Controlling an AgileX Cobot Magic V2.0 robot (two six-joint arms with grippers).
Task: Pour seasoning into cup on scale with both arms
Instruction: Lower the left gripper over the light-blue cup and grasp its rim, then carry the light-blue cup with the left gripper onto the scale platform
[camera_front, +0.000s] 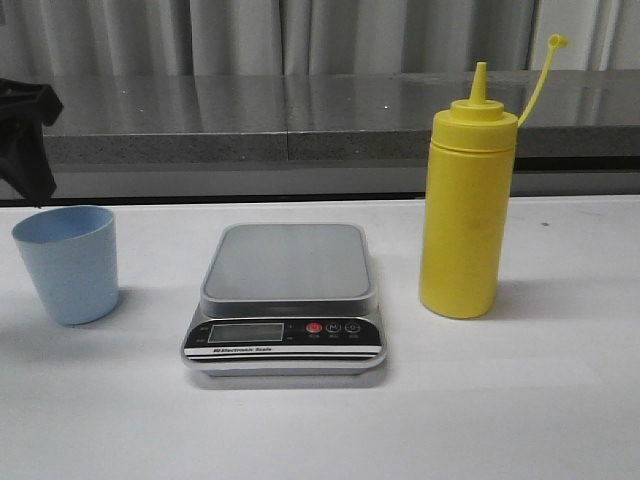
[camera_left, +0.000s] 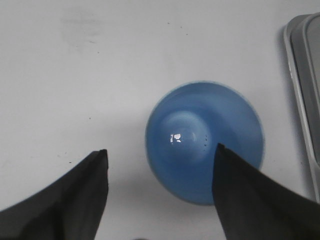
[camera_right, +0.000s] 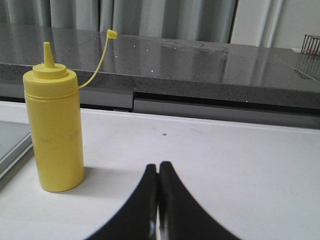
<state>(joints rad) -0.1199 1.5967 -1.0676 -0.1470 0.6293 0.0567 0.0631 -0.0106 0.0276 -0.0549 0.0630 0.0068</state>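
Note:
My left gripper's fingers are above the rim of the pale blue cup (camera_front: 67, 263), so it is too early to close now, as closing would miss. I should lower my left gripper about 4 cm first, then close on the cup's rim.
The pale blue cup (camera_front: 67, 263) stands upright on the white table, left of the scale (camera_front: 285, 300), whose platform is bare. Seen from above in the left wrist view, the cup (camera_left: 202, 140) lies just ahead of my open left gripper (camera_left: 161, 155), nearer its right finger; nothing is between the fingers. Part of the left arm (camera_front: 25, 135) shows above the cup at the front view's left edge. The yellow seasoning bottle (camera_front: 467, 215) stands right of the scale with its cap off on its strap. My right gripper (camera_right: 159, 167) is shut and empty, beside the bottle (camera_right: 54, 125) and apart from it.
A grey stone counter (camera_front: 300, 115) runs along the back of the table, with curtains behind it. The scale's edge (camera_left: 302, 90) shows beside the cup in the left wrist view. White tabletop (camera_front: 320, 430) stretches in front of the scale.

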